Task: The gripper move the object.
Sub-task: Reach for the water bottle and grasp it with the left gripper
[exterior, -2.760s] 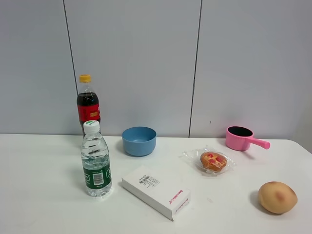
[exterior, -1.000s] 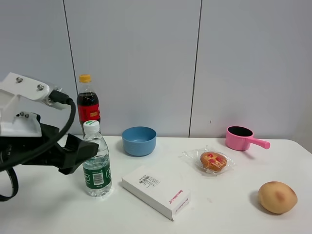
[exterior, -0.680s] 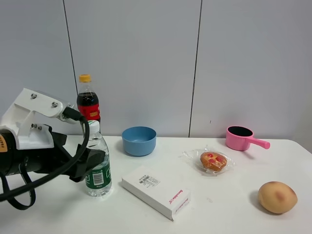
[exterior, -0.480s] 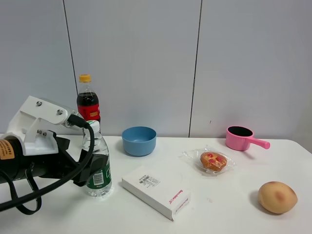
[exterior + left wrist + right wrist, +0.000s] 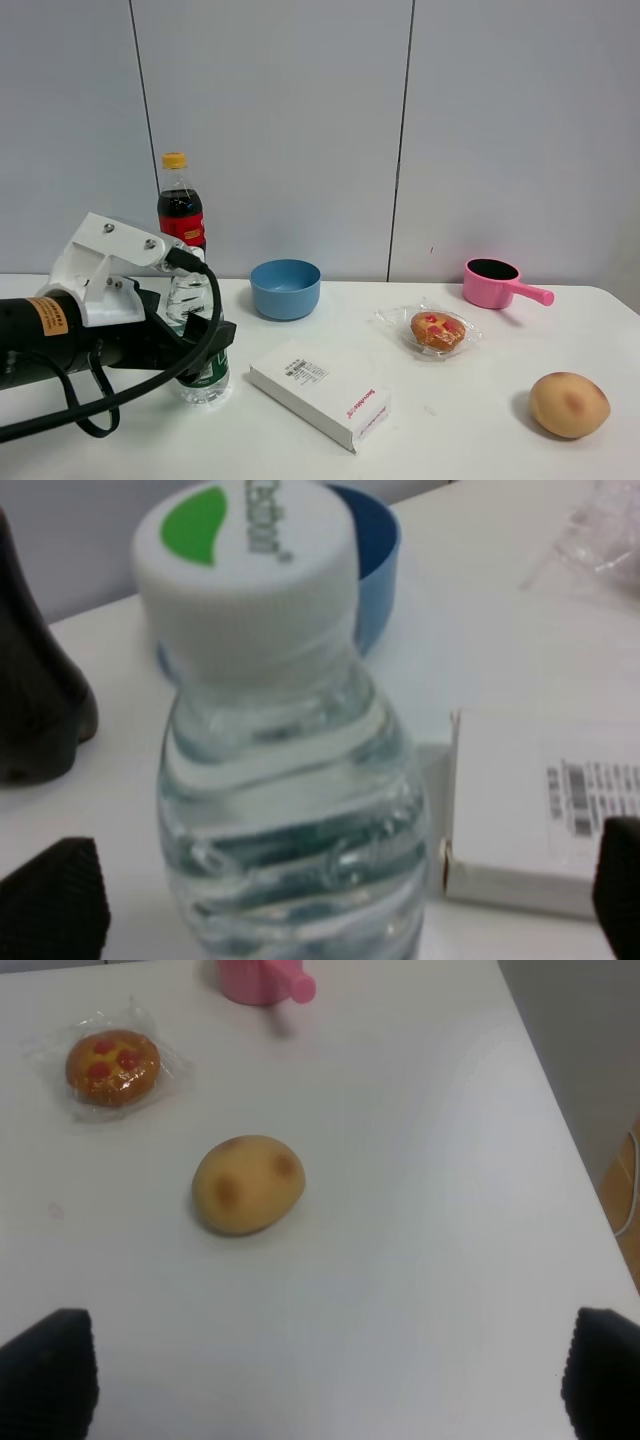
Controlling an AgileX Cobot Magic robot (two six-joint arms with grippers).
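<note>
I should grab the water bottle by its ribbed body (image 5: 298, 865) with my left gripper to move it upright. That leaves the white cap (image 5: 250, 575) free.
The clear water bottle (image 5: 186, 296) with a white cap and green label stands upright on the white table (image 5: 120, 440) at the left. My left gripper (image 5: 203, 352) has a white boxy housing and black fingers. It is open at the bottle's mid-height and hides much of the bottle. In the left wrist view the bottle (image 5: 290, 810) stands between the two fingertips (image 5: 50, 900), with a gap on each side; the gripper (image 5: 335, 895) is not touching it. My right gripper (image 5: 325, 1375) is open and empty above the table's right part.
A dark cola bottle (image 5: 180, 215) stands just behind the water bottle. A blue bowl (image 5: 285, 288) and a white box (image 5: 320, 392) lie to its right. Further right are a wrapped pastry (image 5: 437, 330), a pink pot (image 5: 495, 282) and a tan bun (image 5: 568, 404).
My left arm has come in from the left and moved right until its open fingers straddle the water bottle. The bottle has not moved.
</note>
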